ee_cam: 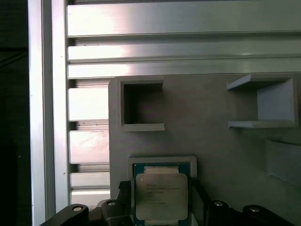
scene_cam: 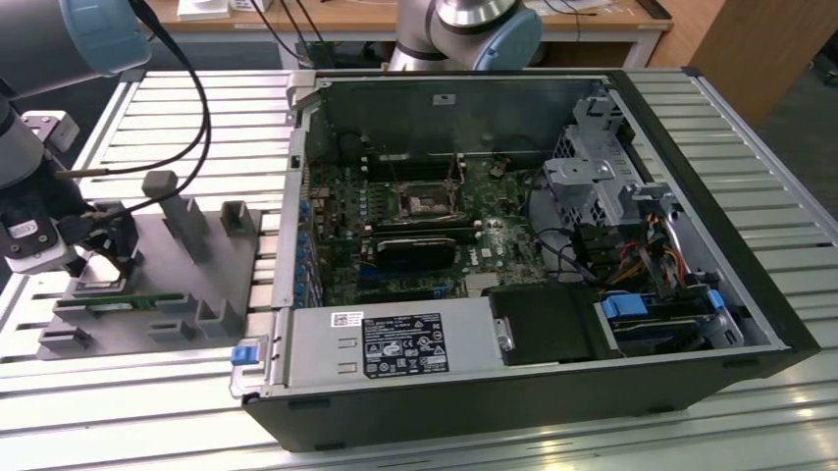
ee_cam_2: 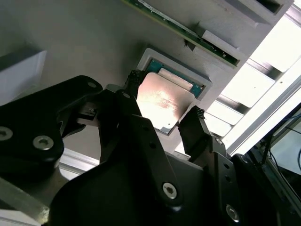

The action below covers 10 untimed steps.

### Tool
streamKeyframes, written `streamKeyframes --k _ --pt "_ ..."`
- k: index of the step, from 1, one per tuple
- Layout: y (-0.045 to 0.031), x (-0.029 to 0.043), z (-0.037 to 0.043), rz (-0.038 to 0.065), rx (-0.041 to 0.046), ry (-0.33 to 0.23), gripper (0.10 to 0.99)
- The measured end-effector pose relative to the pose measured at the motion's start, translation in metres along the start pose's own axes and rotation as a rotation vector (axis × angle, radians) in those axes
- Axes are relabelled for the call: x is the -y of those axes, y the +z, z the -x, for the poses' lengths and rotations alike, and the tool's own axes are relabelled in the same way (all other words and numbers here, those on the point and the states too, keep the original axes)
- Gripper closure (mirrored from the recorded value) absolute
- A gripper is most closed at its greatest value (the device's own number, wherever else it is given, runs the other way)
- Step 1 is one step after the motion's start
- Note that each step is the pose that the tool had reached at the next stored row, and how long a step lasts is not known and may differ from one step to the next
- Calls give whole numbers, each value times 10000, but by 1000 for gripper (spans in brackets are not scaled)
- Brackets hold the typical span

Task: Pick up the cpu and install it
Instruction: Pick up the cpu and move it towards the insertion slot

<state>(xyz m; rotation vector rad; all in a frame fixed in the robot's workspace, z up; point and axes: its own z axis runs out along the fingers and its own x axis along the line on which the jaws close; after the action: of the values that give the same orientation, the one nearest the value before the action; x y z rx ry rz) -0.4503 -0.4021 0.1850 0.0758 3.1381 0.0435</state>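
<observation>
My gripper is to install the cpu next, so it will grab the two opposite side edges of the cpu [ee_cam: 161, 195]. The hollow of the grey fixture leaves room for fingers only at the cpu's sides.
The cpu [ee_cam: 161, 195] is a small square chip with a shiny silver top, and it lies flat in a square recess of the grey fixture [ee_cam: 216, 136]. In the second wrist view the cpu [ee_cam_2: 162, 101] glints between two black fingertips [ee_cam_2: 135, 79]. My gripper [ee_cam_2: 164, 96] is open, with one finger on each side of the chip, close to its edges. In the exterior view the gripper [scene_cam: 98, 263] is low over the fixture [scene_cam: 183, 285], at that view's left. The open computer case [scene_cam: 524, 235] holds the motherboard [scene_cam: 392, 285] with its socket [scene_cam: 426, 201].
Upright grey posts [scene_cam: 177, 211] stand on the fixture beside the gripper. A long green memory stick [scene_cam: 125, 302] lies along its near edge. Black cables [scene_cam: 196, 118] hang over the slatted metal table [scene_cam: 157, 383]. A second arm's base [scene_cam: 465, 29] stands behind the case.
</observation>
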Motion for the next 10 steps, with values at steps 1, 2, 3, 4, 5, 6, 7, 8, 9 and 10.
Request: streamKeyframes --k 1,2,3,4,5,6,7,8,9,10 --pt "0 0 -1 0 0 -10 471" --pt "0 0 -3 0 -1 -18 471" --pt "0 0 -6 0 -1 -26 471" --pt "0 0 -6 0 0 -29 471" --pt "-1 0 -6 2 2 -32 471" --pt "-3 0 -6 2 2 -33 471" --pt "-7 0 -7 0 0 -34 471" --pt "-11 0 -6 0 0 -34 471" --pt "-12 0 -6 1 1 -35 471" --pt "-12 0 -6 2 2 -35 471"
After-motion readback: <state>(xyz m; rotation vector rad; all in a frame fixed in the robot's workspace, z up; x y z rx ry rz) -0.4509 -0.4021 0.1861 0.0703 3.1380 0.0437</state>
